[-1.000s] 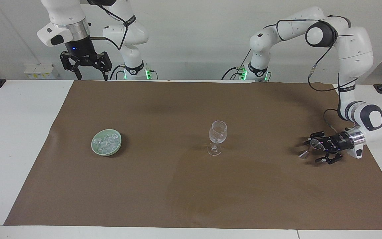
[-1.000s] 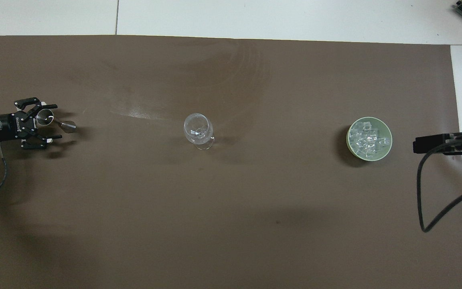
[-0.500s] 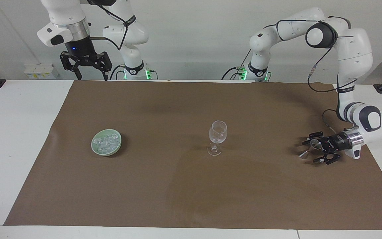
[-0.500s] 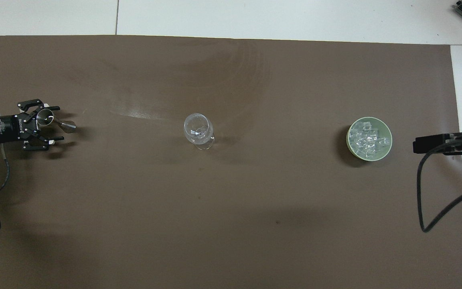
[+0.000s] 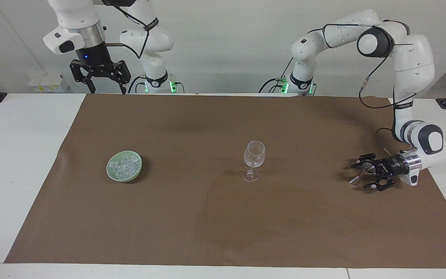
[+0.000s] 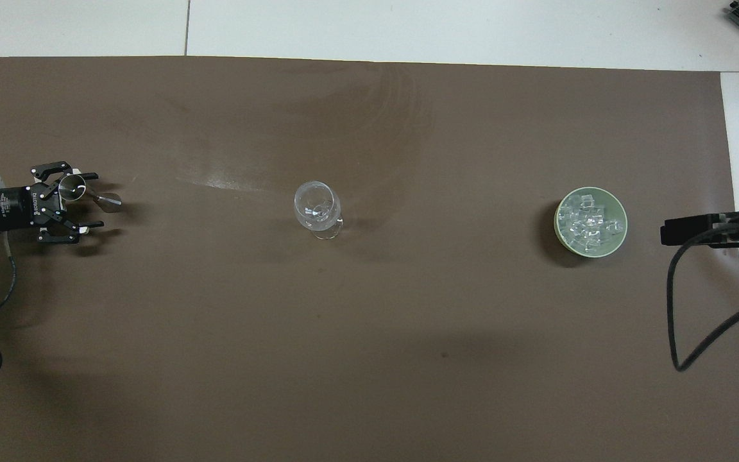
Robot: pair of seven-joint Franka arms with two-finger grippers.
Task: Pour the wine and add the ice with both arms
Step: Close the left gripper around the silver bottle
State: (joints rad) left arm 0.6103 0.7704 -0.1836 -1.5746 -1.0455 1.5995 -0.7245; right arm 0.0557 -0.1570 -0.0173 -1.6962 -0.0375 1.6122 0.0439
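The small silver measuring cup has flared ends that slope outward above and below, so my left gripper will next pick it up by its narrow middle.
A clear, empty wine glass stands upright mid-mat. The ice is heaped in a pale green bowl toward the right arm's end. My left gripper lies low and level over the mat at the left arm's end. It is open, with its fingers on either side of a small silvery cup-like thing and not clamping it. My right gripper hangs open and waits high over the mat's edge by its base. Wine is out of view.
A brown mat covers most of the white table. A black bar with a looping cable juts in at the right arm's end of the overhead view.
My left gripper and wrist have shifted slightly around the silvery thing, which has stayed put. The right arm, glass and bowl have not moved.
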